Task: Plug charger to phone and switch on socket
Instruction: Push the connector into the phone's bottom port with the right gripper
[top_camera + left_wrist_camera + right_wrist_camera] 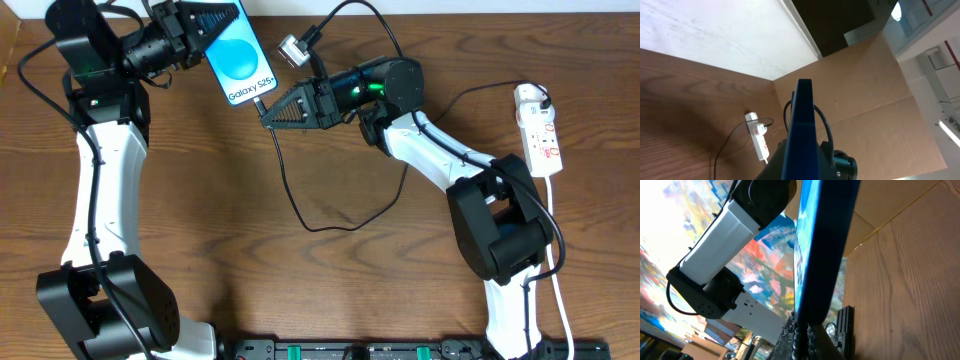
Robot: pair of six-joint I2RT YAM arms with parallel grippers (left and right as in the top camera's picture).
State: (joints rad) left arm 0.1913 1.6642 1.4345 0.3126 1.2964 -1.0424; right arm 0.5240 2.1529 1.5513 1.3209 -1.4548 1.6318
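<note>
I should keep my right gripper closed on the connector for now. My fingers are right up against the phone's lower edge, but I can't tell if the connector is fully in, so the phone and connector need to be kept pressed together a moment longer before I let go.
My left gripper [212,28] is shut on the phone [240,55] and holds it in the air at the back of the table, blue screen up. The left wrist view shows the phone edge-on [802,125]. My right gripper [268,110] is shut on the connector tip of the charger, the thin black cable [290,190], right at the phone's lower edge. In the right wrist view the fingers [802,337] touch the phone's end [822,255]; I cannot tell if the tip is inserted. The cable loops over the table to the socket [541,135] at the right, which also shows in the left wrist view [759,140].
The socket's thick white cord [557,290] runs along the right edge toward the front. The small silver part [292,48] beside the phone is my right gripper's wrist camera. A black rail [380,350] lies along the front edge.
</note>
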